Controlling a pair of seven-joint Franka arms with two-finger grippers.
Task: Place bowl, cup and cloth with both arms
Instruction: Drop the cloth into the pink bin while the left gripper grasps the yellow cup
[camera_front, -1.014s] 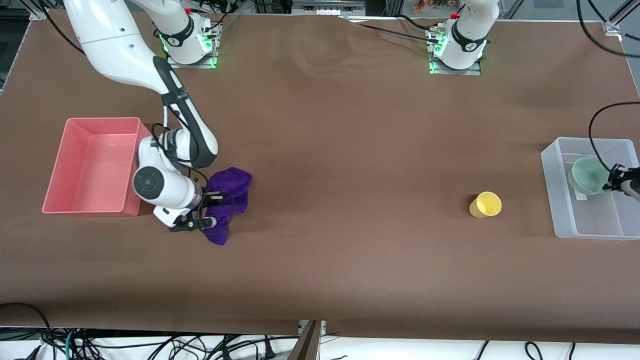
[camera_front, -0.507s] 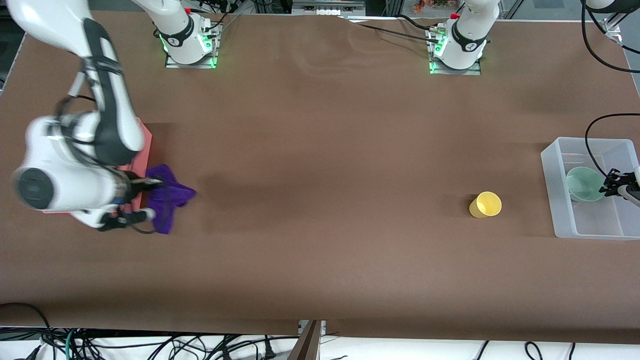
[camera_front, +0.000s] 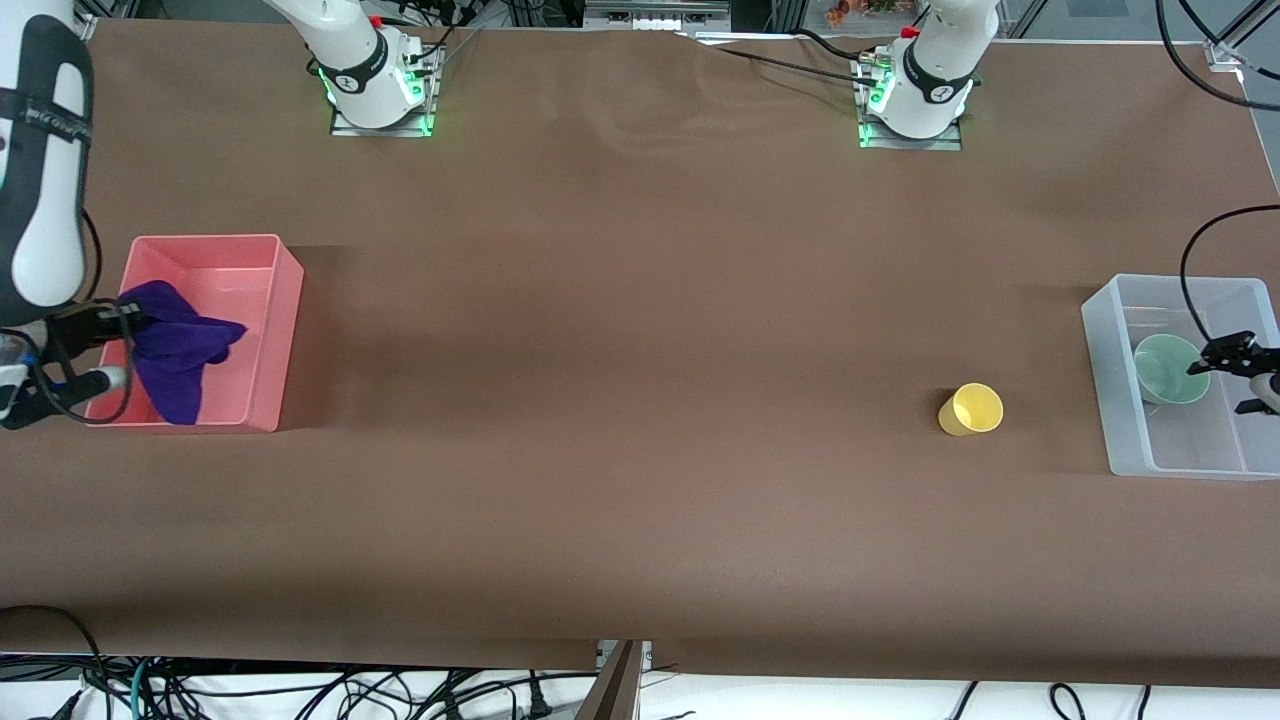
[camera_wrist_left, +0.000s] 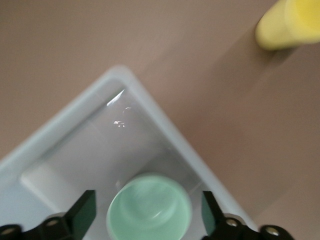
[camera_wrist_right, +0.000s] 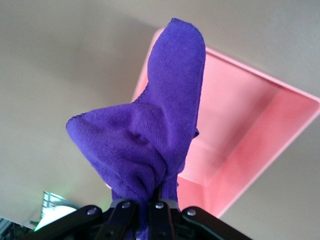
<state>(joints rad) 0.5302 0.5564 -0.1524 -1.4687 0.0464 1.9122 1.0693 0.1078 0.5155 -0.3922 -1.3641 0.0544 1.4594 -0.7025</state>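
I will grab the yellow cup by its open rim (camera_front: 980, 407) next with my left gripper. Then I can put it inside the mint-green bowl (camera_front: 1166, 368).
My right gripper (camera_front: 108, 348) is shut on the purple cloth (camera_front: 178, 345) and holds it hanging over the pink bin (camera_front: 262, 262). In the right wrist view the cloth (camera_wrist_right: 150, 140) bunches out of the shut right gripper (camera_wrist_right: 148, 207) above the bin (camera_wrist_right: 250, 130). The mint-green bowl (camera_front: 1166, 368) sits in the clear bin (camera_front: 1108, 330). My left gripper (camera_front: 1228, 372) is open just above it, touching nothing. In the left wrist view the left gripper (camera_wrist_left: 149, 220) has its jaws wide apart on either side of the bowl (camera_wrist_left: 149, 209). The yellow cup (camera_front: 971, 409) sits on the table beside the clear bin and also shows in the left wrist view (camera_wrist_left: 292, 22).
The pink bin stands at the right arm's end of the table and the clear bin (camera_wrist_left: 100, 100) at the left arm's end. Brown table surface (camera_front: 640, 400) stretches between them. Both arm bases stand at the table's back edge.
My right arm has carried the cloth from the table to above the pink bin. My left gripper has lowered the bowl into the clear bin and opened.
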